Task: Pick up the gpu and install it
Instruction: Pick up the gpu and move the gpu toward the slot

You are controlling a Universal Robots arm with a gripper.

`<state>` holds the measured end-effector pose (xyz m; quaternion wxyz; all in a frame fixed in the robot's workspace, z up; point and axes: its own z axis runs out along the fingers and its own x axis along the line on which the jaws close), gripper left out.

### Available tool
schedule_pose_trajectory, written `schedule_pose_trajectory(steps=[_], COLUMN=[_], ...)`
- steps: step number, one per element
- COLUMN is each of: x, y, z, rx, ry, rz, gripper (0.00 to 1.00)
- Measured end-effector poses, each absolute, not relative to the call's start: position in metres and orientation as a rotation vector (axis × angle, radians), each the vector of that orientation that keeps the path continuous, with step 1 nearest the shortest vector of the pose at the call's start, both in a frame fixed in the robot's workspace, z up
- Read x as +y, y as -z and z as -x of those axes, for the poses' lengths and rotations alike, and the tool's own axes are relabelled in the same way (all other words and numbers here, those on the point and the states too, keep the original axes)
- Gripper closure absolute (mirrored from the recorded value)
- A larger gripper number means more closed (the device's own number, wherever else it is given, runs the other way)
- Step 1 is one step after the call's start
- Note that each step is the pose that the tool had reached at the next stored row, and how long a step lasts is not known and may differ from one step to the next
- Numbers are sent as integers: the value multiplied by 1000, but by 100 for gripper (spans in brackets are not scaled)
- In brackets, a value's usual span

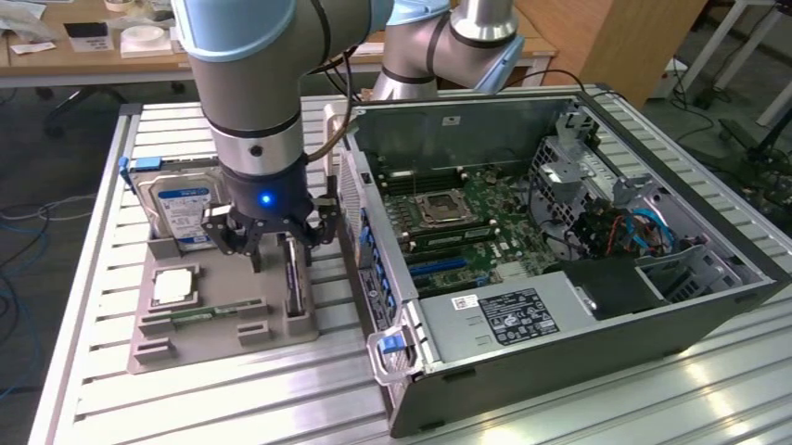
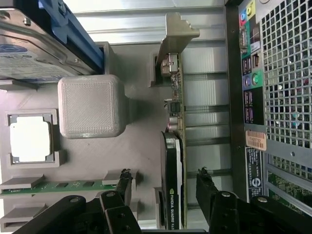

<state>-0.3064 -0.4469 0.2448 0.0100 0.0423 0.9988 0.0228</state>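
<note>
Next, my gripper grabs the GPU (image 2: 174, 161) by its flat black cover (image 2: 171, 185), across the GPU's two sides, since components stick out unevenly near the GPU's bracket.
The gpu (image 1: 295, 280) stands on its edge in a slot of the grey holder tray (image 1: 185, 348), a thin black card with a silvery end bracket (image 2: 178, 34). In the wrist view the gpu (image 2: 174, 161) runs between my two black fingers (image 2: 124, 183), with a gap on each side. My gripper (image 1: 287, 243) hangs straight over the card, open, one finger on each side, and holds nothing. The open computer case (image 1: 644, 306) lies just to the exterior view's right of the tray, motherboard (image 1: 483, 222) facing up.
On the same tray stand a blue-labelled hard drive (image 1: 180, 209), a processor chip (image 1: 173, 286), a green memory stick (image 1: 204, 315) and a grey block (image 2: 90, 105). The case's rear panel (image 2: 273, 97) sits close beside the card. A slatted metal table (image 1: 223, 408) carries everything.
</note>
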Motion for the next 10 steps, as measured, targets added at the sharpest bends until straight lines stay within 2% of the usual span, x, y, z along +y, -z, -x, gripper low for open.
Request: schedule_pose_trajectory(steps=[10], x=[-447], y=[-244], z=[305], rx=[3118], ry=[-72], rz=[-132], gripper=[35])
